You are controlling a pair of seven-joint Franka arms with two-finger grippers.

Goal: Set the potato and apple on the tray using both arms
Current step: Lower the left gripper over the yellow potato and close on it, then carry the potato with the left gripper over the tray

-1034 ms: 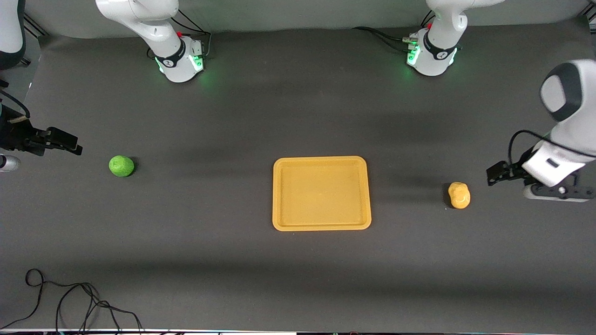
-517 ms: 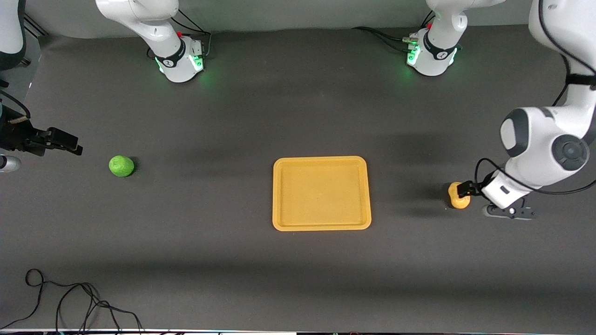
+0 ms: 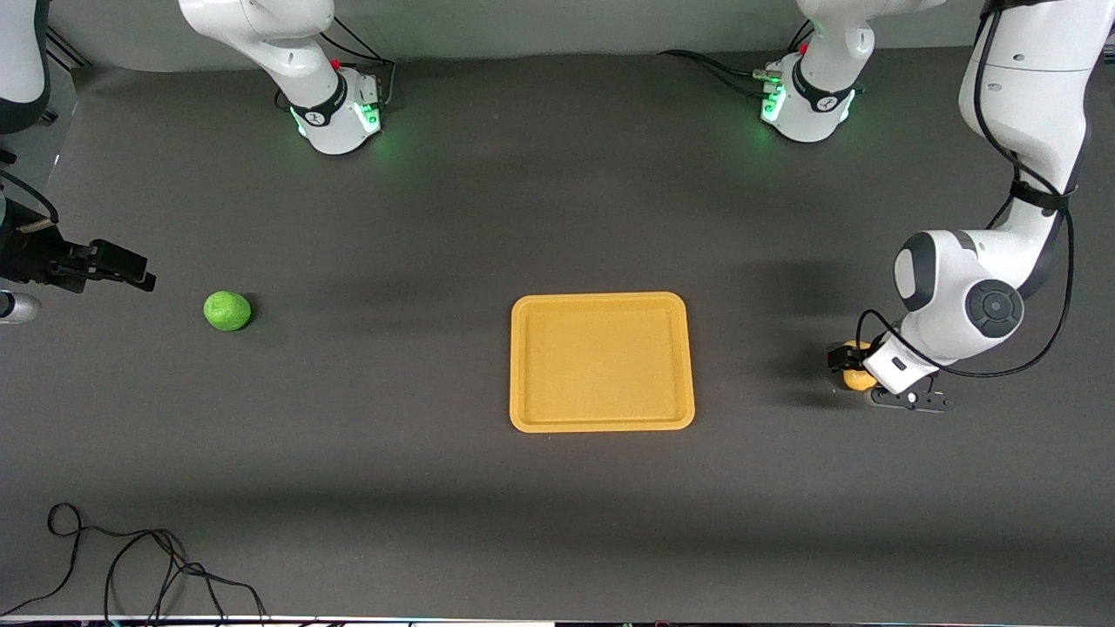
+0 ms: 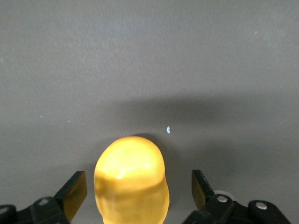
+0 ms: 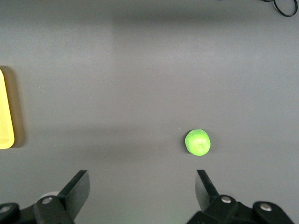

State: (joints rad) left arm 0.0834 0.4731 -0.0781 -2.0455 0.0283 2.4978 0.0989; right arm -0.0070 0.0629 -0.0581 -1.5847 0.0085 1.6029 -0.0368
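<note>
My left gripper's fingers reach down on both sides of the yellow potato (image 4: 131,186), so they would hold it if they closed now. My left gripper should close on it.
The yellow-orange potato (image 3: 857,380) lies on the dark table toward the left arm's end. My left gripper (image 3: 849,364) is low over it and open. In the left wrist view the potato (image 4: 131,179) sits between the two fingers (image 4: 74,191), with a gap on each side. The green apple (image 3: 227,311) lies toward the right arm's end. My right gripper (image 3: 139,277) is open and empty, up over the table beside the apple. The right wrist view shows the apple (image 5: 197,142) ahead of the open gripper (image 5: 142,186). The yellow-orange tray (image 3: 601,423) lies mid-table, empty.
The two arm bases (image 3: 335,113) (image 3: 806,104) stand along the table edge farthest from the front camera. A black cable (image 3: 131,566) lies looped at the nearest edge toward the right arm's end. The tray's rim (image 5: 5,112) shows in the right wrist view.
My left arm has swung in and come down, bringing its open gripper from beside the potato to around it. The right arm, apple and tray have not moved.
</note>
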